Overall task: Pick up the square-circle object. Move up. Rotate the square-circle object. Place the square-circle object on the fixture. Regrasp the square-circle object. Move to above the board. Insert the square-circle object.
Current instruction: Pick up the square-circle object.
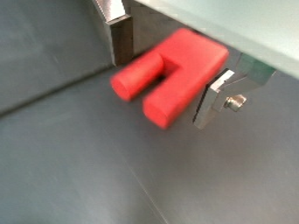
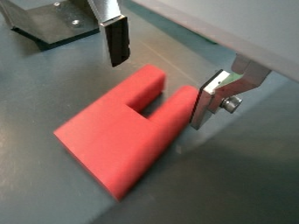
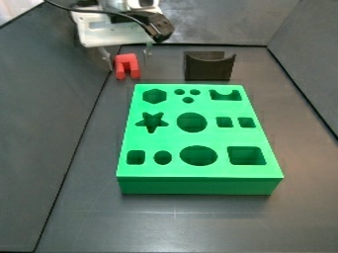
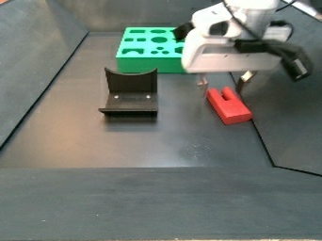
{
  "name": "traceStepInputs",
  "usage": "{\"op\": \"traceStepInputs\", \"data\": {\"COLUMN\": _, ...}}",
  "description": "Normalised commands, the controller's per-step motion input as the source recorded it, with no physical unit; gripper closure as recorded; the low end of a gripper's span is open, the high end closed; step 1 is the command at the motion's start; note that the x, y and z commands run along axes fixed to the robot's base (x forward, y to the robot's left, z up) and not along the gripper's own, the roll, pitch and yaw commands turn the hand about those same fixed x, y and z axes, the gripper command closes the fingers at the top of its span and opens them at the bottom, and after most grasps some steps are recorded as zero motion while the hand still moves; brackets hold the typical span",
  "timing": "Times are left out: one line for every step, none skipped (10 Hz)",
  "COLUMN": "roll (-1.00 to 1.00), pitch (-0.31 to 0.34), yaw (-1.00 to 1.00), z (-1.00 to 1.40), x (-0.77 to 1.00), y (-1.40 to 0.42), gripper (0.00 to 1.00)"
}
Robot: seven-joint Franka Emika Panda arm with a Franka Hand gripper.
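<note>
I next need to grab the square-circle object across the outer sides of its two legs, to lift and turn it for the fixture.
The square-circle object (image 3: 126, 66) is a small red block with two short legs, lying flat on the dark floor (image 4: 229, 104). My gripper (image 3: 126, 51) hangs low over it, open, with a finger on either side (image 4: 234, 85). In both wrist views the block (image 1: 170, 74) lies between the silver fingers (image 2: 163, 74). One finger (image 2: 208, 101) stands right by a leg, while the other (image 2: 115, 42) is apart from the block. The dark fixture (image 3: 208, 66) stands to one side of the block (image 4: 128, 94). The green board (image 3: 199, 138) lies apart from both (image 4: 149, 47).
Dark walls enclose the floor. The fixture's base plate (image 2: 52, 24) shows at the edge of a wrist view, beyond the far finger. A black wall edge (image 1: 233, 31) runs close behind the gripper.
</note>
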Motion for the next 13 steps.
{"op": "traceStepInputs", "data": {"roll": 0.09, "pitch": 0.0, "yaw": 0.0, "z": -0.58, "x": 0.21, "y": 0.05, "gripper": 0.0}}
{"op": "traceStepInputs", "data": {"roll": 0.02, "pitch": -0.019, "yaw": 0.0, "z": -0.37, "x": 0.0, "y": 0.05, "gripper": 0.0}}
{"op": "traceStepInputs", "data": {"roll": -0.02, "pitch": -0.02, "yaw": 0.0, "z": -0.05, "x": 0.0, "y": 0.0, "gripper": 0.0}}
{"op": "traceStepInputs", "data": {"roll": 0.0, "pitch": -0.04, "yaw": 0.0, "z": 0.0, "x": 0.0, "y": 0.0, "gripper": 0.0}}
{"op": "traceStepInputs", "data": {"roll": -0.04, "pitch": -0.054, "yaw": 0.0, "z": -0.02, "x": 0.0, "y": 0.0, "gripper": 0.0}}
{"op": "traceStepInputs", "data": {"roll": 0.0, "pitch": -0.019, "yaw": 0.0, "z": 0.0, "x": 0.0, "y": 0.0, "gripper": 0.0}}
{"op": "traceStepInputs", "data": {"roll": 0.0, "pitch": 0.0, "yaw": 0.0, "z": 0.0, "x": 0.0, "y": 0.0, "gripper": 0.0}}
{"op": "traceStepInputs", "data": {"roll": 0.0, "pitch": 0.0, "yaw": 0.0, "z": 0.0, "x": 0.0, "y": 0.0, "gripper": 1.0}}
{"op": "traceStepInputs", "data": {"roll": 0.0, "pitch": 0.0, "yaw": 0.0, "z": 0.0, "x": 0.0, "y": 0.0, "gripper": 1.0}}
{"op": "traceStepInputs", "data": {"roll": 0.0, "pitch": 0.0, "yaw": 0.0, "z": 0.0, "x": 0.0, "y": 0.0, "gripper": 1.0}}
{"op": "traceStepInputs", "data": {"roll": 0.0, "pitch": 0.0, "yaw": 0.0, "z": 0.0, "x": 0.0, "y": 0.0, "gripper": 1.0}}
{"op": "traceStepInputs", "data": {"roll": 0.0, "pitch": 0.0, "yaw": 0.0, "z": 0.0, "x": 0.0, "y": 0.0, "gripper": 1.0}}
{"op": "traceStepInputs", "data": {"roll": 0.0, "pitch": 0.0, "yaw": 0.0, "z": 0.0, "x": 0.0, "y": 0.0, "gripper": 1.0}}
